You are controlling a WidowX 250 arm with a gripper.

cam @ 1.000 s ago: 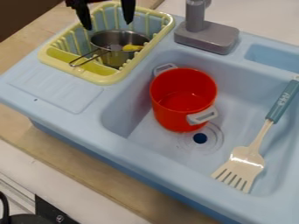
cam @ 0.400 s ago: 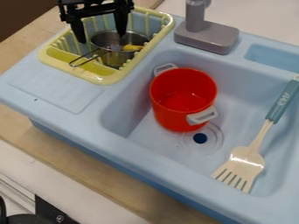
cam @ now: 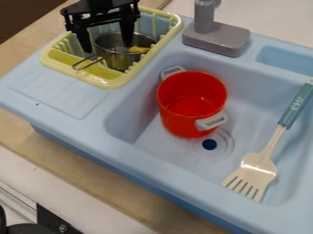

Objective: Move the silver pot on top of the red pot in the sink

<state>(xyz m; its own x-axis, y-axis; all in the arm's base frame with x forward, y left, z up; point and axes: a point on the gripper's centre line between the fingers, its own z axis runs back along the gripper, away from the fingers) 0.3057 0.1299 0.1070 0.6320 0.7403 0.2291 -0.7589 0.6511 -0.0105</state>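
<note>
My gripper grips the silver pot (cam: 121, 60) by its rim next, so that the pot goes on top of the red pot.
At the upper left, my black gripper (cam: 107, 46) hangs open over the yellow dish rack, its two fingers pointing down and well apart. One finger is above the silver pot (cam: 121, 60); the other stands to the pot's left. The silver pot rests in the rack with its wire handle toward the lower left, and a small yellow item shows in it. Whether the fingers touch the pot I cannot tell. The red pot (cam: 192, 104) stands upright in the blue sink (cam: 149, 131), its grey handles at upper left and lower right.
The yellow dish rack (cam: 108, 83) has raised walls around the silver pot. A grey faucet (cam: 217, 35) rises behind the sink. A cream spatula with a teal handle (cam: 296, 106) lies in the sink's right side. Part of a black object (cam: 24, 228) is at the lower left corner.
The gripper has come down from the top edge, lower over the rack, its fingers now near the silver pot. The pots and spatula have stayed where they were.
</note>
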